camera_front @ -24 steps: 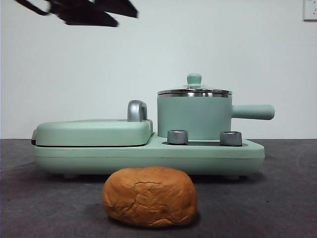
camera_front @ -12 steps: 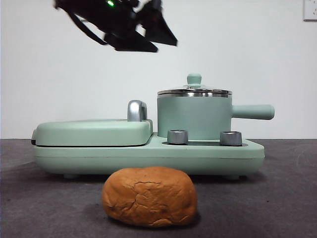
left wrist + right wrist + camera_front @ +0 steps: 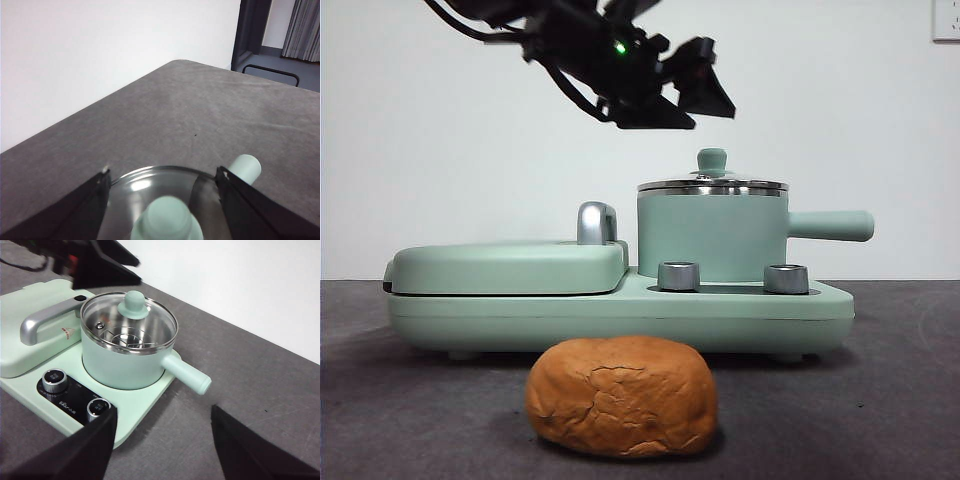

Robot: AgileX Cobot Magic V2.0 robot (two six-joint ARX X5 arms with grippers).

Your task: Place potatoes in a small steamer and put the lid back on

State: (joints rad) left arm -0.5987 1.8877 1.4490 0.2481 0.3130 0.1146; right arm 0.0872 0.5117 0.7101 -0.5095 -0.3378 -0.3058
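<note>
My left gripper grabs the glass lid by its mint knob next. This uncovers the small steamer [image 3: 712,238] for the potato.
The potato [image 3: 621,396], an orange-brown cracked lump, lies on the dark table in front of the appliance. The small steamer [image 3: 712,238] [image 3: 120,365] stands on the appliance's right half, its handle [image 3: 830,225] pointing right. The glass lid [image 3: 712,186] [image 3: 150,332] [image 3: 135,187] rests on it. My left gripper [image 3: 705,113] [image 3: 162,172] [image 3: 135,272] hangs open just above and slightly left of the lid's knob [image 3: 712,159] [image 3: 167,220], touching nothing. My right gripper [image 3: 165,410] is open and empty, back from the steamer on its handle side.
The mint-green appliance base [image 3: 620,310] carries two steel dials [image 3: 679,276] [image 3: 786,278] and a flat griddle cover [image 3: 505,265] with a chrome handle [image 3: 596,222] on its left half. A white wall stands close behind. The table's edge shows in the left wrist view.
The left arm has come in from the top left corner, moving right and down until it is over the lid. Potato, steamer and lid have not moved.
</note>
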